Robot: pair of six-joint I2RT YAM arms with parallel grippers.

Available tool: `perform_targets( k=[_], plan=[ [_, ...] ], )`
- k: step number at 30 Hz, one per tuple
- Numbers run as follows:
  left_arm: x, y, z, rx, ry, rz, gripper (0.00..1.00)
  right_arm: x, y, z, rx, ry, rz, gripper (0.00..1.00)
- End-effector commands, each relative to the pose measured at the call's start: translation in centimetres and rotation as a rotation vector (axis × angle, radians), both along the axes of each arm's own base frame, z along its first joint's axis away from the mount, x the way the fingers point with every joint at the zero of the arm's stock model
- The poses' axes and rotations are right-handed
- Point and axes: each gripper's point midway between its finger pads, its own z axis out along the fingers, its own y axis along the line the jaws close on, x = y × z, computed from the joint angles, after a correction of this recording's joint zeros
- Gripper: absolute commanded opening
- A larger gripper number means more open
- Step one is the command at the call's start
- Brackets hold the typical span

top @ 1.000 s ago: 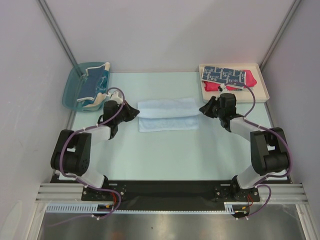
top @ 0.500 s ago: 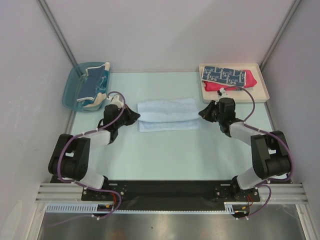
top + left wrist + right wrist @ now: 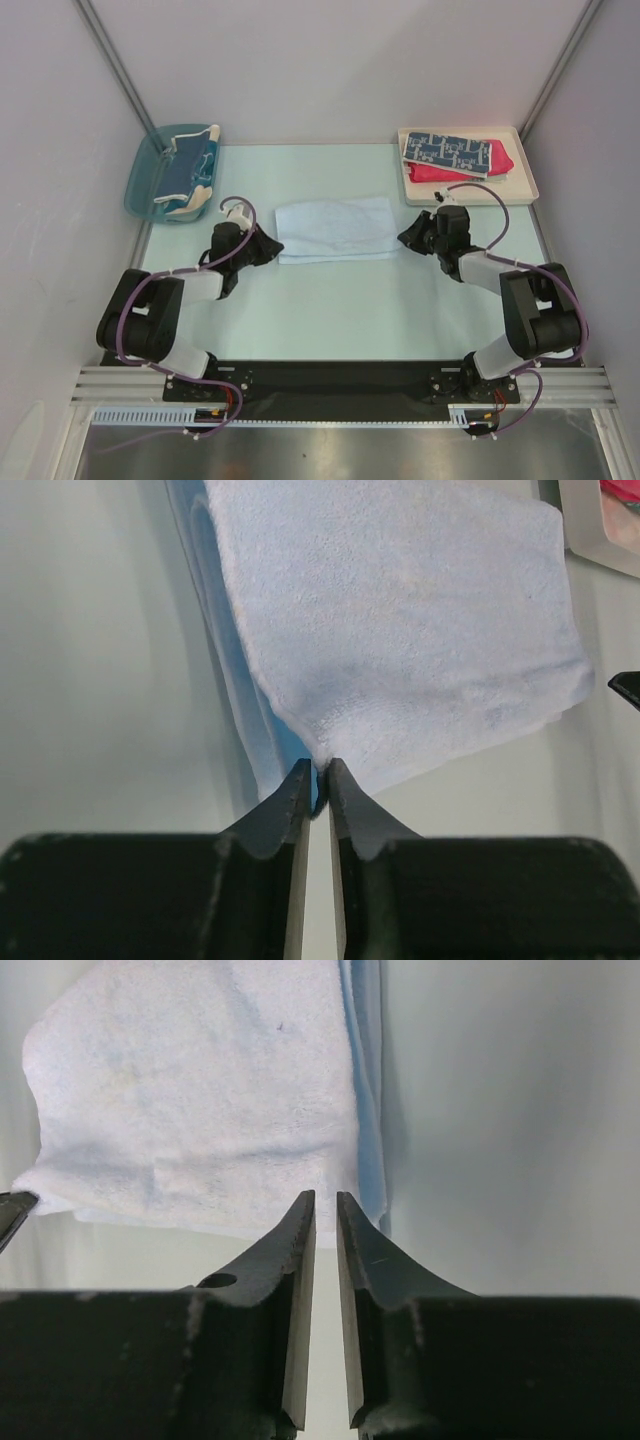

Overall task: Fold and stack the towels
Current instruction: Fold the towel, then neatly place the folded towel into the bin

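Note:
My right gripper needs to lay the folded light-blue towel on the stack, so next it will grab the towel around the middle of its edge on the cream-tray side.
The light-blue terry towel (image 3: 335, 228) lies folded in the middle of the table. My left gripper (image 3: 272, 245) is at its near left corner, shut on that corner, as the left wrist view shows with the towel (image 3: 400, 630) spreading away from the pinching tips (image 3: 318, 772). My right gripper (image 3: 405, 238) is at the near right corner, jaws almost together over the towel's edge (image 3: 200, 1090), tips (image 3: 326, 1200) on the cloth. A navy patterned towel (image 3: 450, 150) lies on a red towel (image 3: 503, 160) in the cream tray.
The cream tray (image 3: 527, 187) stands at the back right. A translucent blue bin (image 3: 140, 190) at the back left holds a dark-blue and beige cloth (image 3: 185, 170). Grey walls close in on both sides.
Both grippers have moved toward the near edge, drawing the towel's upper layer forward over the lower one; the towel now looks like one wider folded rectangle.

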Motion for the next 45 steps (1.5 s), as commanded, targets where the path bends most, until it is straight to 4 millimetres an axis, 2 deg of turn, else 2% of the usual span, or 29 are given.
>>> perform_targets(
  k=[1, 6, 12, 16, 17, 18, 19, 20, 21, 23, 27, 31, 36, 40, 45],
  plan=[
    [0.1, -0.3, 2.2, -0.008, -0.091, -0.012, 0.17, 0.2, 0.0, 1.9, 0.001, -0.073, -0.006, 0.19],
    [-0.1, -0.1, 3.1, 0.004, -0.101, -0.014, 0.19, -0.8, -0.7, 1.5, -0.03, -0.046, -0.023, 0.3],
    [-0.6, 0.6, 3.6, 0.03, -0.055, 0.018, 0.23, -0.7, -1.1, 3.0, -0.067, -0.047, -0.032, 0.3],
    [0.0, 0.7, 5.8, 0.028, -0.083, 0.039, 0.24, 0.2, -0.4, 4.5, -0.081, -0.067, -0.021, 0.3],
    [0.1, 0.5, 5.9, 0.03, -0.071, 0.037, 0.24, 1.1, -0.1, 5.1, -0.088, -0.075, -0.023, 0.3],
    [0.8, 0.0, 7.2, 0.027, -0.094, 0.029, 0.24, 1.5, 0.2, 5.3, -0.097, -0.076, -0.017, 0.3],
    [1.1, -0.3, 7.5, 0.031, -0.096, 0.028, 0.24, 2.0, 0.4, 5.5, -0.107, -0.068, -0.016, 0.29],
    [1.7, -0.6, 7.5, 0.044, -0.081, 0.023, 0.24, 3.2, 0.3, 6.7, -0.123, -0.078, -0.034, 0.29],
    [1.8, -1.0, 7.5, 0.056, -0.074, 0.019, 0.24, 3.7, 0.3, 5.7, -0.146, -0.051, -0.033, 0.3],
    [2.2, -1.5, 7.1, 0.063, -0.053, 0.009, 0.23, 4.8, 0.3, 5.4, -0.164, -0.029, -0.033, 0.35],
    [2.0, -2.7, 5.3, 0.082, 0.022, -0.011, 0.23, 7.0, 0.6, 3.1, -0.216, 0.045, 0.01, 0.44],
    [1.3, -3.5, 4.6, 0.09, 0.056, -0.027, 0.23, 7.4, 1.8, 0.1, -0.207, 0.117, 0.133, 0.55],
    [0.3, -4.6, 4.8, 0.089, 0.08, -0.068, 0.23, 6.7, 2.2, -3.0, -0.238, 0.188, 0.181, 0.61],
    [-0.2, -5.3, 6.2, 0.08, 0.062, -0.1, 0.24, 5.8, 2.4, -4.7, -0.24, 0.219, 0.192, 0.63],
    [-0.8, -5.9, 8.2, 0.051, 0.042, -0.135, 0.24, 4.5, 3.1, -6.4, -0.32, 0.254, 0.204, 0.62]
  ],
)
